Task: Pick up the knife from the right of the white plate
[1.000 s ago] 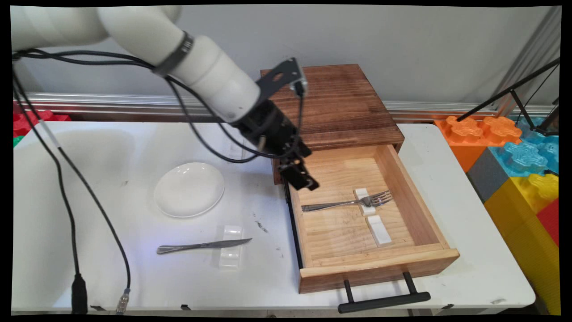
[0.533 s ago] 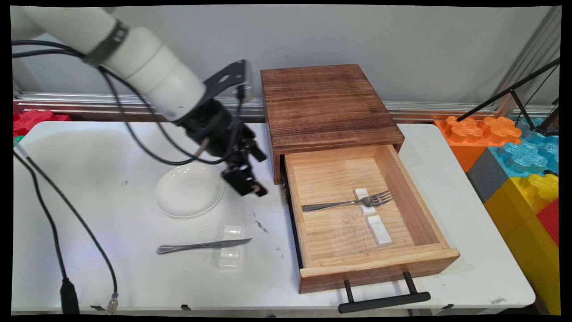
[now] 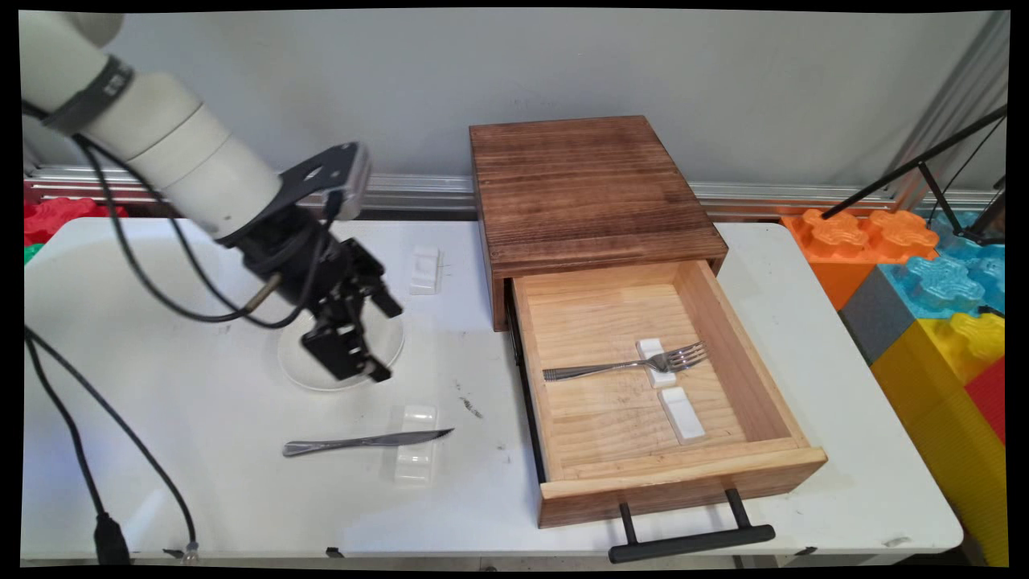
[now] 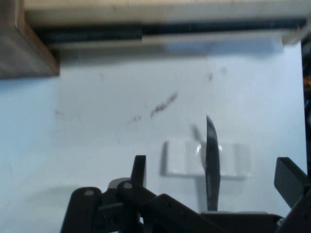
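I will next grab the serrated steel knife by its handle (image 3: 333,445) with my gripper. Then I can put the knife in the open drawer with the fork.
My gripper (image 3: 358,371) hangs open and empty above the near part of the white plate (image 3: 291,363), left of the drawer. A metal knife (image 3: 366,441) lies on the table just in front of it, its blade across a small white rest (image 3: 416,442). In the hand view the knife (image 4: 212,160) and its rest (image 4: 180,158) lie below and between my spread fingers (image 4: 139,170), apart from them. The gripper (image 4: 214,165) touches nothing.
A dark wooden cabinet (image 3: 591,185) stands at the back with its light wooden drawer (image 3: 748,378) pulled out. A fork (image 3: 619,367) lies inside on a white rest, a second rest (image 3: 682,414) beside it. Another rest (image 3: 424,269) sits behind the plate. Big toy blocks (image 3: 932,281) border the right.
The arm has swung left, from over the drawer's back left corner, across the table, to above the plate, and come lower toward the knife. Nothing on the table has moved.
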`<state>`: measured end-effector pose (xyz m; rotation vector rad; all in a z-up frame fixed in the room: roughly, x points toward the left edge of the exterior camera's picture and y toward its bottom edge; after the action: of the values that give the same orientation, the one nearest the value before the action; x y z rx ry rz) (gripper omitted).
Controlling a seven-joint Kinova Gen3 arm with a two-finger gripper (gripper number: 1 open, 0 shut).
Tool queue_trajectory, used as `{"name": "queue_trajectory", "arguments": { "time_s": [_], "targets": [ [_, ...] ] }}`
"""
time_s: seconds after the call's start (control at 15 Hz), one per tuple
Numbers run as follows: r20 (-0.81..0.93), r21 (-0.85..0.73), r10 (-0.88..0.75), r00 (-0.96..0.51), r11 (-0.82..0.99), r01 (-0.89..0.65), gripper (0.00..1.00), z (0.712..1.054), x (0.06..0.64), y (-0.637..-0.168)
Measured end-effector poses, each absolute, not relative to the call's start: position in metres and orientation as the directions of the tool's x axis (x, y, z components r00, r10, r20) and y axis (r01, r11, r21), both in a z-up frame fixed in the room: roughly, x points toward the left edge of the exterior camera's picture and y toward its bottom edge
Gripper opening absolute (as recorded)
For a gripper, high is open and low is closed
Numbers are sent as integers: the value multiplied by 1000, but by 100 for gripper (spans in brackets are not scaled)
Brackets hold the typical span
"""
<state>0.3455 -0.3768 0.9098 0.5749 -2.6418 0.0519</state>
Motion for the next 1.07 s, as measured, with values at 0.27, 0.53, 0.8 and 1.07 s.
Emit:
{"name": "queue_trajectory", "arguments": {
  "time_s": [0.27,0.53,0.8,1.07],
  "targets": [
    [385,67,-383,-840,919,-389,100,897,365,-367],
    [343,83,-377,-861,925,-372,100,878,382,-356],
    [318,94,-387,-865,921,-377,100,856,386,-347],
    [311,95,-396,-864,917,-387,100,835,381,-341]
  ]
}}
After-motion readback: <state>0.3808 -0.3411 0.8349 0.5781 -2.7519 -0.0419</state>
